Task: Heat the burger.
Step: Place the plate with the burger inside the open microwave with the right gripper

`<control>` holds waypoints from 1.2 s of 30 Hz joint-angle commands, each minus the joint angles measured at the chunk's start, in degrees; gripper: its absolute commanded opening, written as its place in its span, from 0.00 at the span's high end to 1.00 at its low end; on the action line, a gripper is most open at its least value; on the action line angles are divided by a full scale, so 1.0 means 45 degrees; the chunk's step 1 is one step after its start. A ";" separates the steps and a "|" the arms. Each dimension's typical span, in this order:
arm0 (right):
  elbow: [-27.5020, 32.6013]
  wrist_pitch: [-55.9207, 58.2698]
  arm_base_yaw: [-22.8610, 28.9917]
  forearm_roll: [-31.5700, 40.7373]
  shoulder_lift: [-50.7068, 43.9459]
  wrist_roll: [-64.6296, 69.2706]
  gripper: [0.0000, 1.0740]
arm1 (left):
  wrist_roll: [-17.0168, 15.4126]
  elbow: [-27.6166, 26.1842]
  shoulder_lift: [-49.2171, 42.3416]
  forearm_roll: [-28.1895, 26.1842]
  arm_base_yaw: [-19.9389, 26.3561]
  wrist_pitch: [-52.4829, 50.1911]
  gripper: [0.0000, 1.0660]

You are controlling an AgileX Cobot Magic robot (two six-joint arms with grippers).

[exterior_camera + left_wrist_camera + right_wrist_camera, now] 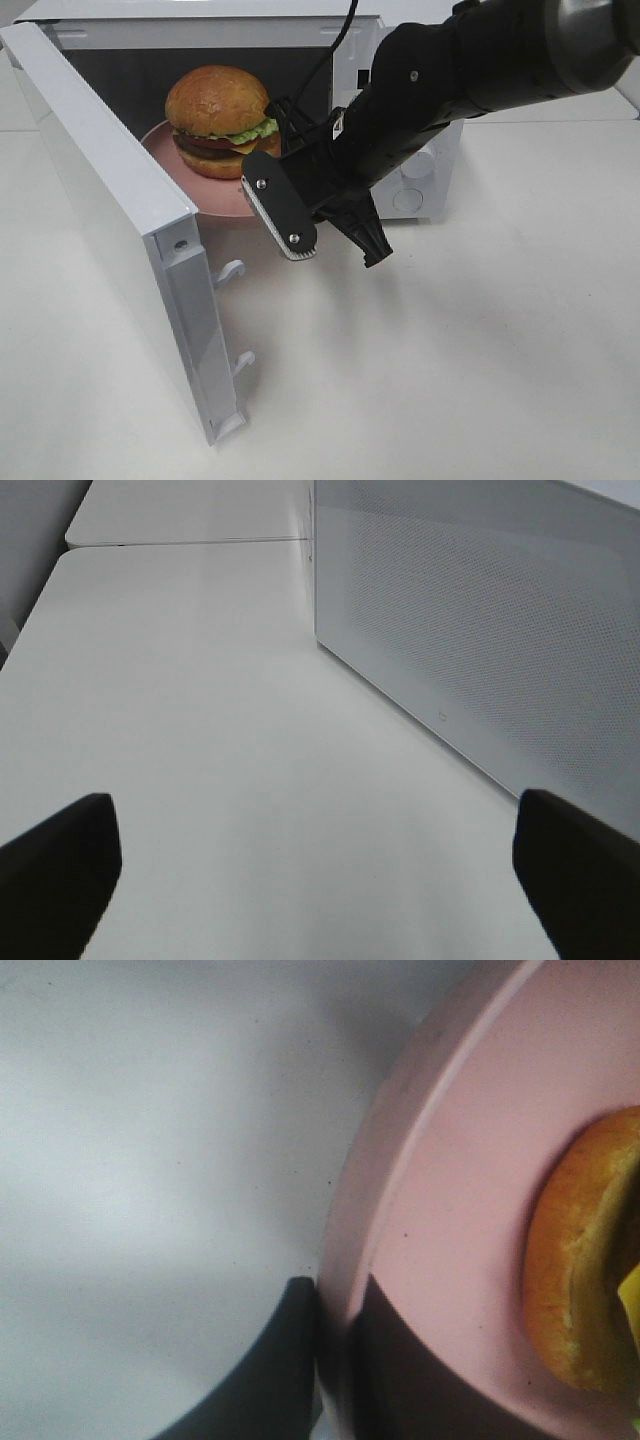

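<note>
I will move the plate fully inside the microwave cavity before my right gripper lets go of it, because the plate's near rim sticks out over the table.
The burger, with a glossy brown bun, lettuce and a dark patty, stands on a pink plate in the mouth of the open white microwave. My right arm reaches in from the right to the plate's near rim; its fingertips are hidden there behind the wrist mount. In the right wrist view my right gripper is shut on the rim of the plate, with the bun's edge just beyond. My left gripper stands open over bare table, holding nothing.
The microwave door swings wide open toward the front left, its latch hooks sticking out. A white perforated panel of the microwave stands close beside the left gripper. White table spreads in front.
</note>
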 commanded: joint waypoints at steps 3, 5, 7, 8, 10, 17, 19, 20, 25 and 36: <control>-0.0688 -0.0637 -0.0076 -0.0853 0.0229 0.0726 1.00 | -0.0051 0.0051 -0.0293 -0.0064 -0.0051 -0.0127 0.06; -0.1057 -0.0471 -0.0089 -0.1324 0.0484 0.1261 1.00 | -0.0051 0.0051 -0.0293 -0.0064 -0.0051 -0.0127 0.06; -0.1350 -0.0344 -0.0089 -0.1617 0.0700 0.1668 1.00 | -0.0051 0.0051 -0.0293 -0.0064 -0.0051 -0.0127 0.06; -0.1579 -0.0331 -0.0089 -0.1884 0.0853 0.2037 1.00 | -0.0051 0.0051 -0.0293 -0.0064 -0.0051 -0.0127 0.06; -0.1668 -0.0331 -0.0089 -0.2037 0.0929 0.2241 1.00 | -0.0051 0.0051 -0.0293 -0.0064 -0.0051 -0.0127 0.06; -0.2776 0.0102 -0.0076 -0.3030 0.1502 0.3591 1.00 | -0.0051 0.0051 -0.0293 -0.0064 -0.0051 -0.0127 0.06; -0.2941 0.0229 -0.0076 -0.3259 0.1617 0.3858 1.00 | -0.0051 0.0051 -0.0293 -0.0064 -0.0051 -0.0127 0.06; -0.3323 0.0471 -0.0064 -0.3680 0.1846 0.4584 1.00 | -0.0051 0.0051 -0.0293 -0.0064 -0.0051 -0.0127 0.06; -0.4125 0.0777 -0.0064 -0.4240 0.2330 0.5691 1.00 | -0.0051 0.0051 -0.0293 -0.0064 -0.0051 -0.0127 0.06; -0.5577 0.1019 0.0064 -0.4304 0.3412 0.6239 1.00 | -0.0051 0.0051 -0.0293 -0.0051 -0.0051 -0.0127 0.06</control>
